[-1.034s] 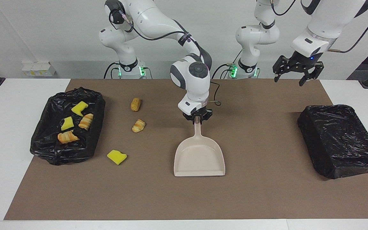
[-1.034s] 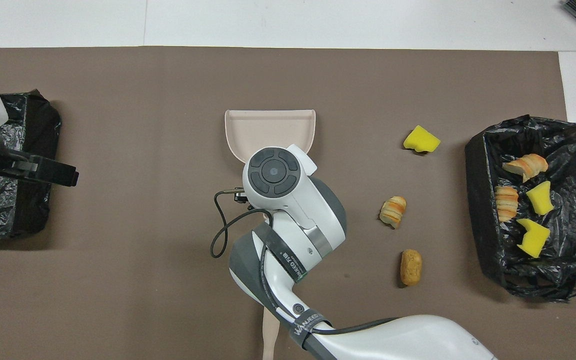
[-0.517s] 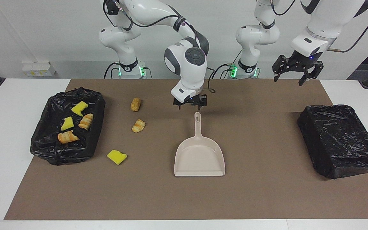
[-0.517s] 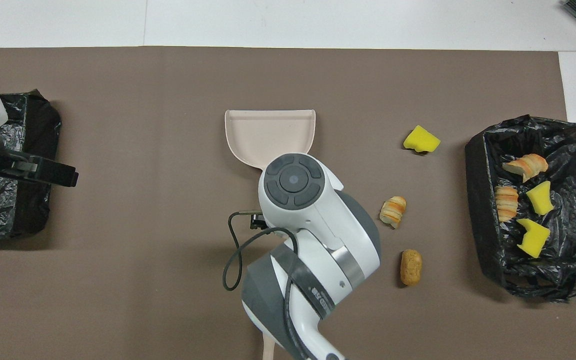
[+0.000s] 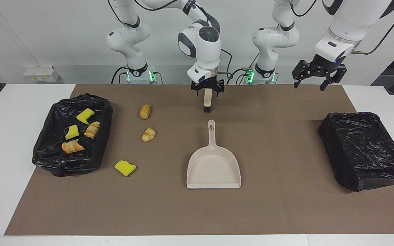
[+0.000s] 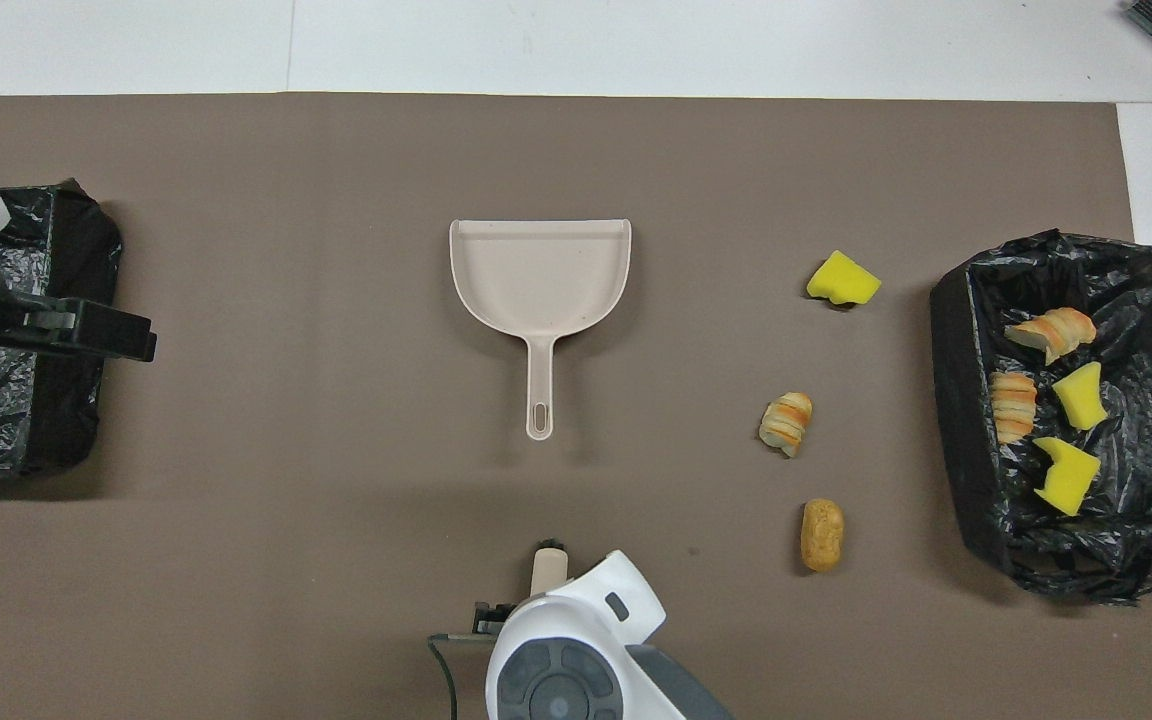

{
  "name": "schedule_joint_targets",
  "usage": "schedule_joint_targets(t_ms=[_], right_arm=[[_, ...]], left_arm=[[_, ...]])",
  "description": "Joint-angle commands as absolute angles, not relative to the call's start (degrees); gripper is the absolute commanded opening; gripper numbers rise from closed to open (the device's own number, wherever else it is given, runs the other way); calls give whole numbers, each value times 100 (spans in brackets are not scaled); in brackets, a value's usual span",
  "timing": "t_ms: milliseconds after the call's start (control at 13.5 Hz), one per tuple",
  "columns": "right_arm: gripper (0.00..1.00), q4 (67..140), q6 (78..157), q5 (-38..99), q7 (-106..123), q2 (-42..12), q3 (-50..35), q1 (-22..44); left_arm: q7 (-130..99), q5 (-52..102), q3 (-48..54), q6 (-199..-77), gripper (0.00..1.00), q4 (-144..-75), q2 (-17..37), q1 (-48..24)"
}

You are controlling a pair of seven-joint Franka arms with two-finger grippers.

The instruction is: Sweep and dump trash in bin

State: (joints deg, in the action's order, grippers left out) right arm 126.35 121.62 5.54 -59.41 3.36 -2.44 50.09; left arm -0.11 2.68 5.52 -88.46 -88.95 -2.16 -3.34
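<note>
Next, my left gripper takes hold of the dustpan by its narrow handle [image 6: 539, 390], since the dustpan's broad scoop spreads wider than the open fingers.
The beige dustpan [image 5: 213, 167] [image 6: 539, 270] lies flat and empty mid-mat, handle toward the robots. Three trash bits lie on the mat: a yellow sponge [image 5: 125, 167] [image 6: 843, 279], a croissant piece [image 5: 148, 134] [image 6: 786, 422] and a bread piece [image 5: 145, 111] [image 6: 822, 534]. Several more lie in the black-lined bin [image 5: 46, 160] [image 6: 956, 420] at the right arm's end. My right gripper [image 5: 208, 89] is open, low over the beige brush [image 5: 207, 100] [image 6: 547, 563], which lies nearer to the robots than the dustpan. My left gripper [image 5: 315, 77] is open and empty, waiting in the air.
A second bin wrapped in black plastic [image 5: 364, 150] [image 6: 36, 420] stands at the left arm's end of the brown mat; the left gripper hangs over it in the overhead view. White table borders the mat.
My right gripper let go of the dustpan handle, rose and drew back toward the robots, ending over the brush. The dustpan stayed put. The left arm barely moved.
</note>
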Motion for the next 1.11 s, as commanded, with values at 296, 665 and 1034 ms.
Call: schedule_joint_targets(t_ms=[296,665,1034], right_arm=[[89,13745,13016,642,-6714,501,-220,5932],[69,13808,12999,668,-6838,483,-246,6152],[0,13764,13017,1002,-6732,431,-246,6152]], left_arm=[[-633,229,659,-10227,100,-9158,288,-1026],[-851,229,659,-10959,100,-9211,1088,-1932],[-2055,193,659,-12301,100,-9982,1591,-2978]])
